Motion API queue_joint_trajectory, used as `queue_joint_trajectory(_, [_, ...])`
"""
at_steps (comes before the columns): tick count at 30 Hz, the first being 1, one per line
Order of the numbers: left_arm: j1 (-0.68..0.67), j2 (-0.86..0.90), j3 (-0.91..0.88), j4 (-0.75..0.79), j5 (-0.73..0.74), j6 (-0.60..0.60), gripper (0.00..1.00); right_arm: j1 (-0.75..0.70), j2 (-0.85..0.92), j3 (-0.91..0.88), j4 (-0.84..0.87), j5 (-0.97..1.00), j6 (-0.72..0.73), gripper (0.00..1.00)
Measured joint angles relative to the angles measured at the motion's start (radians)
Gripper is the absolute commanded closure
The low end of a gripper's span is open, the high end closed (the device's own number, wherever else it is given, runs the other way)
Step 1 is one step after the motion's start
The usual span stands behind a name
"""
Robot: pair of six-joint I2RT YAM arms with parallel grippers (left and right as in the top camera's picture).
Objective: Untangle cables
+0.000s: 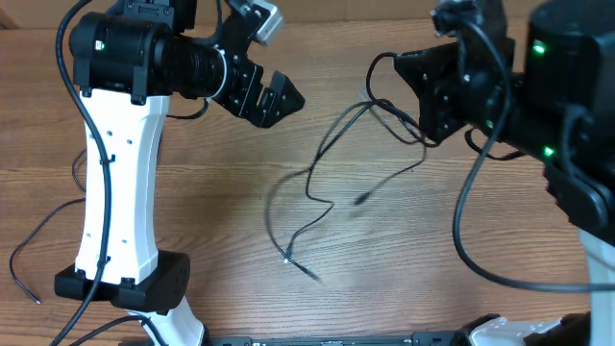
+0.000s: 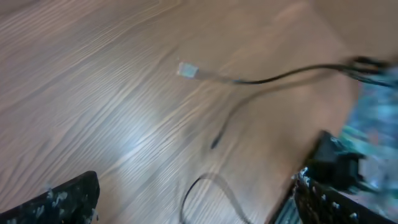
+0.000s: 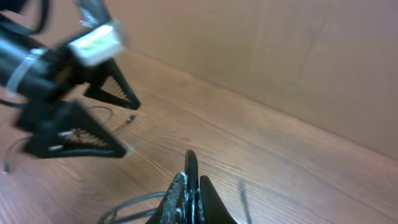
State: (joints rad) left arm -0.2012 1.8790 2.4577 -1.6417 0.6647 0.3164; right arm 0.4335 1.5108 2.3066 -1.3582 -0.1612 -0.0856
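I should next use my left gripper to grab the loose cable loop (image 1: 332,134) (image 2: 200,179) on its nearest side, which is free of my right gripper. Then I can pull cables apart.
The thin black cables (image 1: 308,188) hang in loose loops from my right gripper (image 1: 423,123) down to the wooden table, with plug ends near the table's middle (image 1: 360,200) and lower down (image 1: 312,274). In the right wrist view my right gripper (image 3: 190,183) is shut on the cables (image 3: 127,203), which trail off to the lower left. My left gripper (image 1: 274,104) is open and empty, raised to the left of the cables. In the left wrist view its fingers (image 2: 198,193) are spread wide above a cable loop, and a cable (image 2: 280,76) with a silvery tip (image 2: 186,70) lies beyond.
The thicker black wires of the arms (image 1: 461,221) run down the left arm (image 1: 96,144) and loop under the right arm. A brown wall (image 3: 280,56) stands at the table's back edge. The left gripper shows in the right wrist view (image 3: 87,118).
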Motion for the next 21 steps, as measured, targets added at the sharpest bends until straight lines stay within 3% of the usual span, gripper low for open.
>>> queue_joint_trajectory(12, [-0.069, 0.000, -0.006, -0.043, 0.129, 0.080, 0.00, 0.000, 0.004, -0.003, -0.022, 0.077, 0.000, 0.96])
queue_joint_trajectory(21, [-0.191, 0.014, -0.011, 0.030, -0.018, 0.060, 0.00, 0.000, 0.004, -0.003, -0.048, 0.084, 0.000, 0.96])
